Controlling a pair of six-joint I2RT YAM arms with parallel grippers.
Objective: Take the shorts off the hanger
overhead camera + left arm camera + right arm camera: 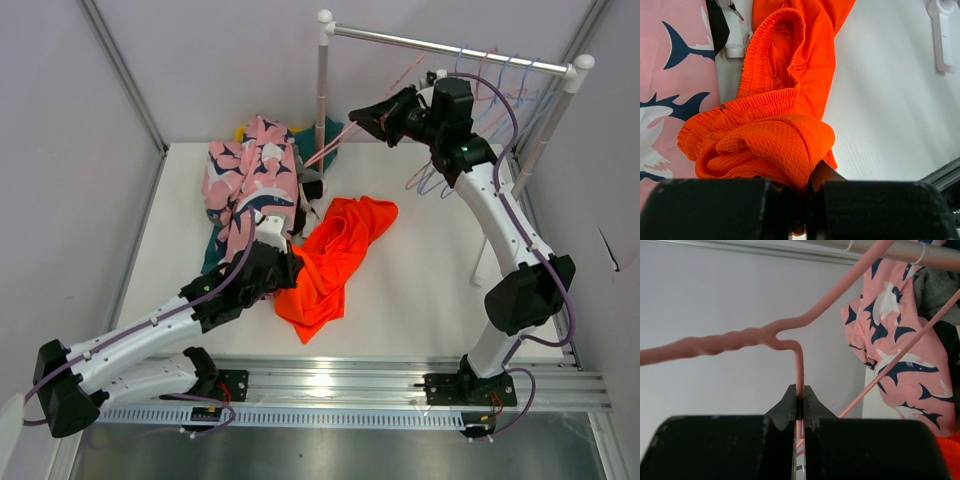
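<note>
The robot's right gripper should keep its hold on the bare pink hanger [740,340] and move about 8 cm outward and about 3 cm up before letting go, because the hanger's upper end is short of the bar and it would fall to the table if the gripper opened now.
The bright orange shorts [335,255] lie crumpled on the white table, off the hanger. My left gripper [287,272] is shut on their near end, and the left wrist view shows the mesh fabric [775,120] bunched between the closed jaws [805,197]. The pink shorts with navy sharks [245,185] lie in a heap at the back left. My right gripper [360,117] is raised beside the rack. It is shut on the wire of a bare pink hanger [740,340], just below its twisted neck [799,399].
A metal rail [450,47] on white posts crosses the back right, with several empty wire hangers [500,80] on it. Teal fabric [328,132] shows behind the pink heap, and grey fabric [935,285] too. A white rack foot [942,35] lies on the table to the right of the orange shorts.
</note>
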